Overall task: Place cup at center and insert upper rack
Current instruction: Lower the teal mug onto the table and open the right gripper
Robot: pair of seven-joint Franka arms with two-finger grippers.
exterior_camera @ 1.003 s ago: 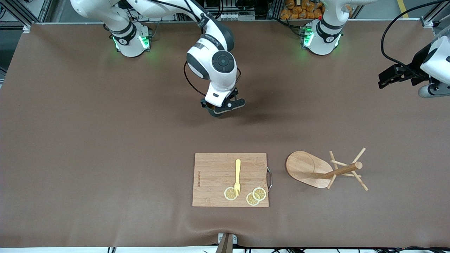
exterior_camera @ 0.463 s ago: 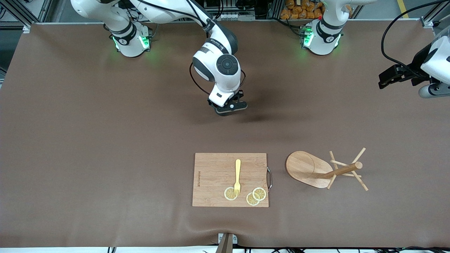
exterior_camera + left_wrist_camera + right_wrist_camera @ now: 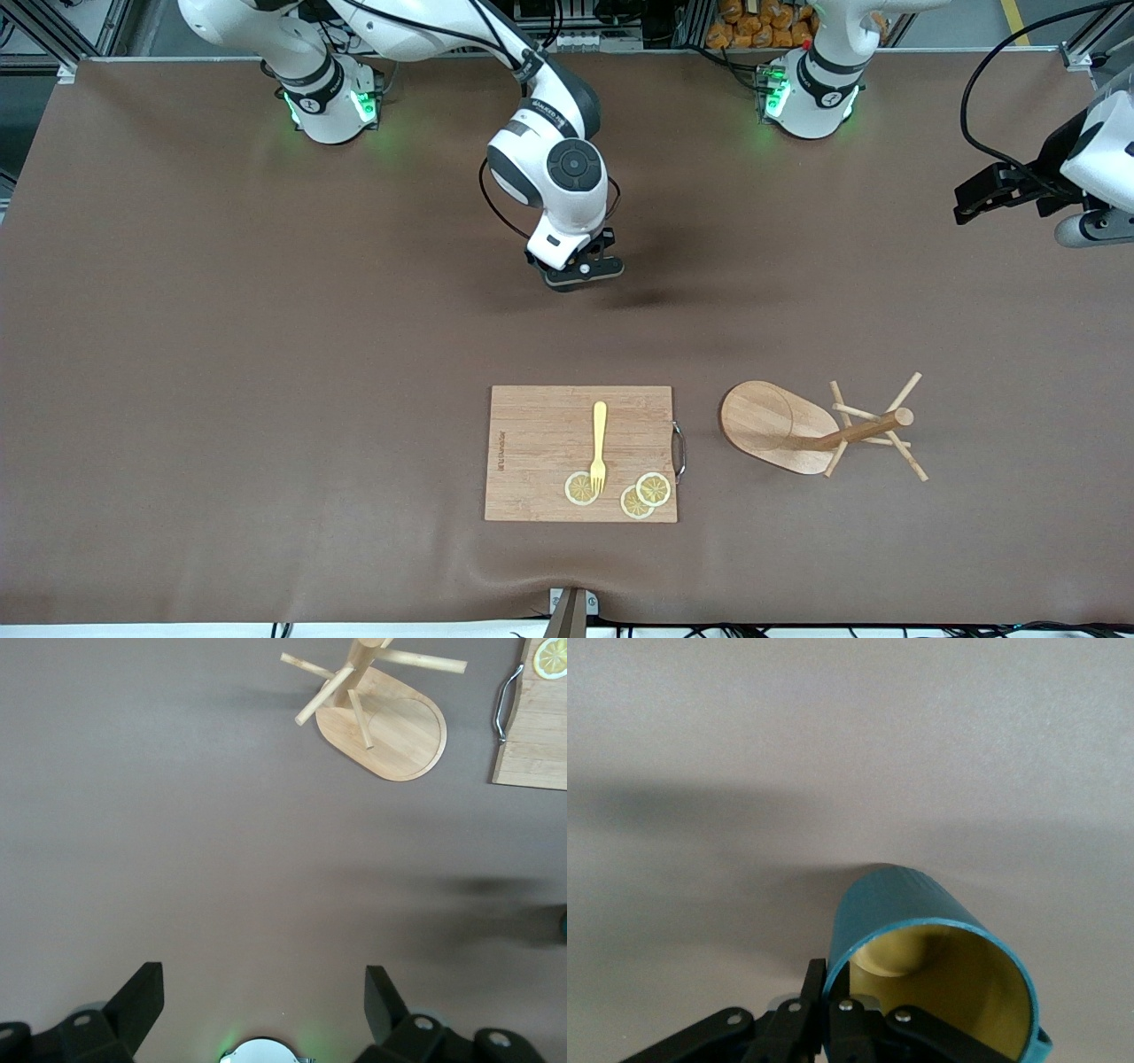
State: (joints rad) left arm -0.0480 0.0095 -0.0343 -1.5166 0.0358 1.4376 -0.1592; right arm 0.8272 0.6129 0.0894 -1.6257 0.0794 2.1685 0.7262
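Note:
The dark teal cup's base [image 3: 891, 872] touches its shadow on the tabletop, so the cup would stay standing if the robot's right gripper opened now.
My right gripper [image 3: 578, 271] is low over the middle of the table, shut on the rim of the dark teal cup. In the right wrist view the cup [image 3: 908, 908] shows its yellowish inside, with one finger inside the rim and one outside at the gripper [image 3: 835, 997]. In the front view the hand hides the cup. The wooden mug tree [image 3: 780, 427] stands on its oval base beside the cutting board, toward the left arm's end; it also shows in the left wrist view [image 3: 390, 726]. My left gripper [image 3: 973, 197] waits open and empty in the air at the left arm's end of the table [image 3: 261, 1005].
A rectangular wooden cutting board [image 3: 540, 452] with a metal handle lies near the front camera, carrying a yellow fork [image 3: 600, 443] and three lemon slices [image 3: 645, 494]. Its edge shows in the left wrist view [image 3: 536, 735]. Brown cloth covers the table [image 3: 266, 354].
My right gripper with the cup has shifted a little toward the left arm's end and lowered toward the table, then nearly stopped. The left arm has not moved.

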